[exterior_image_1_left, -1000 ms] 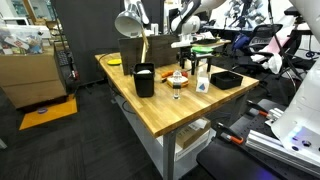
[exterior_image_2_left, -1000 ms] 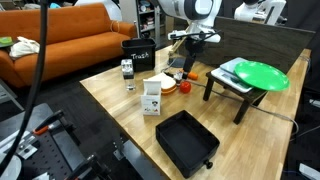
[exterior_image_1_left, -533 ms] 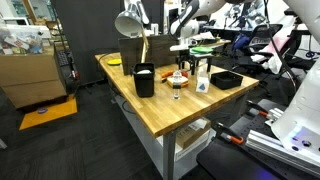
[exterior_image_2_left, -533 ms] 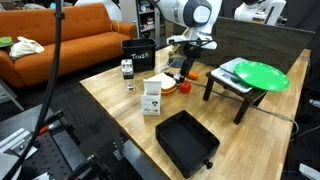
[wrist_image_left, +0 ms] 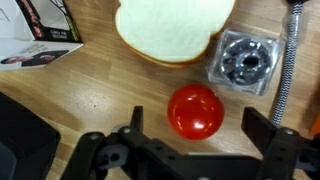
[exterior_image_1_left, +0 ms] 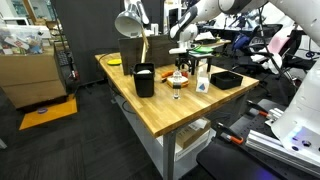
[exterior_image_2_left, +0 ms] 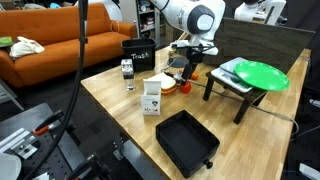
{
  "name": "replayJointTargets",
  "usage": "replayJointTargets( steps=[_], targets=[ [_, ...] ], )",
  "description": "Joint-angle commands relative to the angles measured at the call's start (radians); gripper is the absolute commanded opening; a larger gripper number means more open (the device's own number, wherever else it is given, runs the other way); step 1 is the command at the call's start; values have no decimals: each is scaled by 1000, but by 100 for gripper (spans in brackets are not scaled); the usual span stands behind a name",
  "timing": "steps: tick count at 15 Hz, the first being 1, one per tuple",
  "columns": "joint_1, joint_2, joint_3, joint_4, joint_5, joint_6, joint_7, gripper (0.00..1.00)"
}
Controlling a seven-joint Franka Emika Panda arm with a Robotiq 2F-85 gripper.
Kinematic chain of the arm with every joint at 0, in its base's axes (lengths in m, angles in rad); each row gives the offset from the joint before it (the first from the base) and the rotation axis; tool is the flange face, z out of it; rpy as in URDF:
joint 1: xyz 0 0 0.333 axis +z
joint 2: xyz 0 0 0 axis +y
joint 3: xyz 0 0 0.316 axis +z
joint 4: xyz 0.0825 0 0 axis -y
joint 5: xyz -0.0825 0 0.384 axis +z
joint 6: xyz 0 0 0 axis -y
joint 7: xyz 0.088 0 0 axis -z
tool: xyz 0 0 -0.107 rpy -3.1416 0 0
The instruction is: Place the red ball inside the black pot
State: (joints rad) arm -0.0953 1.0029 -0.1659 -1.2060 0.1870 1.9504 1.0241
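I need to lower my gripper before it closes on the red ball (exterior_image_2_left: 184,88): the ball is between my fingers, but they stop above its sides in an exterior view.
The red ball (wrist_image_left: 195,111) lies on the wooden table, between the open fingers of my gripper (wrist_image_left: 196,117) but untouched by them. In an exterior view the ball (exterior_image_2_left: 184,88) sits beside a slice of bread (exterior_image_2_left: 165,84), with my gripper (exterior_image_2_left: 188,70) just above it. The black pot (exterior_image_2_left: 138,55) stands farther back on the table; it also shows in an exterior view (exterior_image_1_left: 144,79). My gripper (exterior_image_1_left: 183,58) hangs low over the middle of the table and holds nothing.
A white carton (exterior_image_2_left: 152,97) and a small jar (exterior_image_2_left: 127,70) stand near the slice of bread. A black tray (exterior_image_2_left: 187,140) lies at the table's near end. A green plate (exterior_image_2_left: 255,75) rests on a black stand. A clear plastic square piece (wrist_image_left: 243,58) lies near the ball.
The arm has come down and the gripper now sits lower, around the red ball. The ball and the other things have not moved.
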Motion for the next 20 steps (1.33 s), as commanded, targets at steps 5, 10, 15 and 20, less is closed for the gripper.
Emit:
replayJointTargets(
  steps=[5, 10, 15, 20],
  targets=[
    [-29, 76, 25, 105, 23, -66, 55, 68],
    [-39, 75, 17, 103, 13, -61, 82, 34],
    [-33, 29, 13, 47, -5, -14, 48, 34],
    [-19, -60, 1, -48, -4, 48, 41, 34]
  ],
)
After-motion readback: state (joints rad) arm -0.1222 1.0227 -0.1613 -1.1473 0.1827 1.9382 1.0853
